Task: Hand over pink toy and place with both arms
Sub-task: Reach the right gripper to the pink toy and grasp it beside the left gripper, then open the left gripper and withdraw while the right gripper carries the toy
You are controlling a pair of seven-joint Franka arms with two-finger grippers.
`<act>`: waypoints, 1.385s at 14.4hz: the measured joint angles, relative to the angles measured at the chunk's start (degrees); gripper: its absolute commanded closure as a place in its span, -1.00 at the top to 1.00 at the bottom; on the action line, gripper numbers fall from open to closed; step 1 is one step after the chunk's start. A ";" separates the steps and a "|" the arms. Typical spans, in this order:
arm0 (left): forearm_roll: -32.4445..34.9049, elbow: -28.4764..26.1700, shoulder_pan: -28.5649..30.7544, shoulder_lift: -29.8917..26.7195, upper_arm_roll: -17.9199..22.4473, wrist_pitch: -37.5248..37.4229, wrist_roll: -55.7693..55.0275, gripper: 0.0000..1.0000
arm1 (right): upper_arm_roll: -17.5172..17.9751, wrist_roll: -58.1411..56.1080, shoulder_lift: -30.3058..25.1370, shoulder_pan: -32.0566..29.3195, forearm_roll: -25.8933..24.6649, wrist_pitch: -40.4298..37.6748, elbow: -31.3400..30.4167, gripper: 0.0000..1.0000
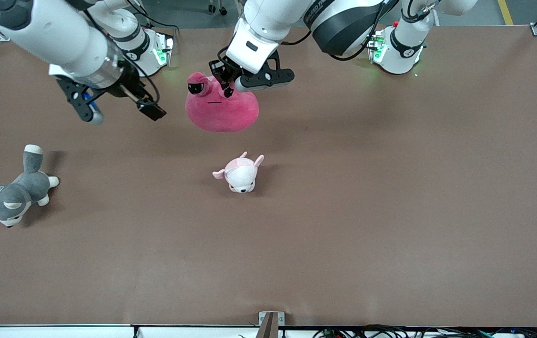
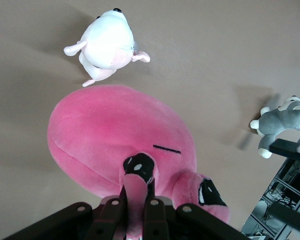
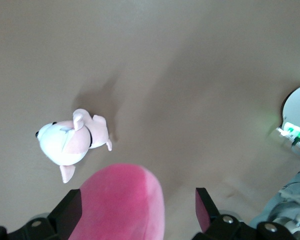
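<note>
My right gripper takes hold of the pink toy by its free eye stalk (image 1: 197, 84) next, to take over the hot-pink toy (image 1: 221, 110) from my left gripper.
The hot-pink toy (image 1: 221, 110) hangs in the air over the table's middle, toward the robots' bases. My left gripper (image 1: 227, 87) is shut on one of its eye stalks from above. In the left wrist view the fingers (image 2: 152, 212) pinch that stalk, and the toy's body (image 2: 120, 135) hangs below my left gripper (image 2: 138, 189). My right gripper (image 1: 122, 112) is open and empty. It is up in the air beside the toy, toward the right arm's end, and not touching it in the front view. In the right wrist view the toy (image 3: 122, 205) shows between the spread fingers of my right gripper (image 3: 137, 200).
A small pale pink-and-white plush (image 1: 240, 173) lies on the table, nearer the front camera than the pink toy; it also shows in both wrist views (image 2: 106, 45) (image 3: 70, 142). A grey-and-white dog plush (image 1: 14, 195) lies at the right arm's end.
</note>
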 measured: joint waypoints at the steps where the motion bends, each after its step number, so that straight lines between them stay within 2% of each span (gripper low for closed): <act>1: 0.00 0.01 0.00 0.00 0.01 0.00 0.00 -0.77 | -0.02 1.76 -0.09 1.13 0.09 0.56 0.00 1.00; 4: 0.00 0.03 0.00 0.00 0.06 0.00 0.00 -0.77 | -0.05 7.08 -0.15 4.46 0.28 2.52 -0.05 1.00; 6: 0.00 0.03 0.00 0.00 0.06 0.00 0.00 -0.78 | -0.04 9.94 -0.15 6.61 0.31 3.64 -0.14 0.86; 7: 0.00 0.03 0.00 0.01 0.06 0.00 -0.01 -0.78 | -0.04 11.02 -0.15 7.39 0.31 4.15 -0.15 0.73; 9: 0.00 0.03 0.00 0.01 0.07 0.00 -0.01 -0.78 | -0.05 11.78 -0.15 8.31 0.32 4.48 -0.16 0.34; 14: 0.00 0.03 0.00 0.01 0.09 0.00 -0.01 -0.78 | -0.24 12.04 -0.15 8.62 2.53 4.58 -0.18 -0.90; 15: 0.00 0.03 0.00 0.01 0.09 0.00 -0.01 -0.78 | -0.31 12.06 -0.15 8.62 3.04 4.59 -0.18 -0.98; 20: 0.00 0.03 0.00 0.01 0.09 0.00 -0.01 -0.77 | -0.79 12.09 -0.21 8.60 3.22 4.89 -0.17 -0.99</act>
